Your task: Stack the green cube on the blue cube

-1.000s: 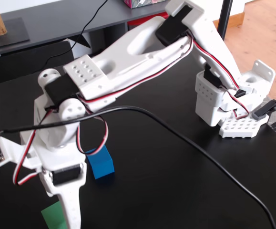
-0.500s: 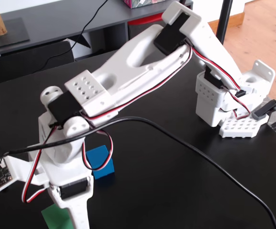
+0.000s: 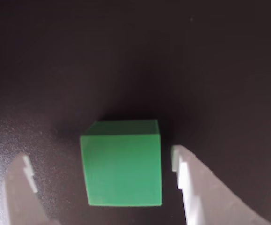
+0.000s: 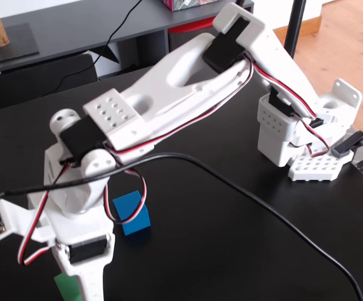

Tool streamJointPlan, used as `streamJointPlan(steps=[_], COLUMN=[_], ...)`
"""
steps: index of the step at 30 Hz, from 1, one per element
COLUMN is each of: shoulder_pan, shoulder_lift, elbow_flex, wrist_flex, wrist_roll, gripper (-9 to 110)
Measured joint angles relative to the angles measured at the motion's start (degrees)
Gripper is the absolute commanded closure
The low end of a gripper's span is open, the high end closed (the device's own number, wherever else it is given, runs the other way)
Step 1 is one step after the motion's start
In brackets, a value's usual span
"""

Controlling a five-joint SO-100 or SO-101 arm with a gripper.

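Observation:
My gripper is going to grab the green cube [image 3: 121, 164] by its opposite sides next, so the green cube's bottom stays free to stack on the blue cube.
In the wrist view the green cube [image 3: 121, 164] sits on the black table between my fingers. My gripper [image 3: 100, 157] is open, with one white finger [image 3: 20, 183] left of the cube and the other a little off its right side. Neither finger touches it. In the fixed view only a corner of the green cube [image 4: 64, 287] shows at the bottom edge, beside the gripper body [image 4: 84, 269]. The blue cube [image 4: 131, 213] rests on the table just right of the wrist, a short way behind the green one.
The arm's white base [image 4: 306, 138] stands at the right of the black table [image 4: 219, 251]. A black cable [image 4: 263, 207] runs across the table from the wrist to the bottom right. A dark shelf [image 4: 74, 31] lies behind the table.
The wrist swung a little right and then back left. The gripper body now covers more of the green cube in the fixed view. The blue cube has not moved.

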Motion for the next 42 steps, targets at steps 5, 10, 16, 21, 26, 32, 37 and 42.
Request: streamJointPlan(steps=[5, 10, 16, 21, 26, 32, 37, 42], shoulder_pan=[0.00, 0.00, 0.00, 0.00, 0.00, 0.00, -0.18, -1.05], shoulder_lift=[-0.09, -0.09, -0.18, -0.18, -0.18, 0.35, 5.10, 12.04], elbow_flex=[0.00, 0.00, -0.18, -0.18, -0.35, -0.70, -0.70, -0.35], wrist_flex=[0.35, 0.35, 0.35, 0.35, 1.41, 3.78, 5.19, 7.56], wrist_roll=[0.00, 0.26, 2.72, 3.34, 3.78, 4.75, 4.92, 4.92], gripper=[77, 88, 91, 93, 93, 93, 94, 94])
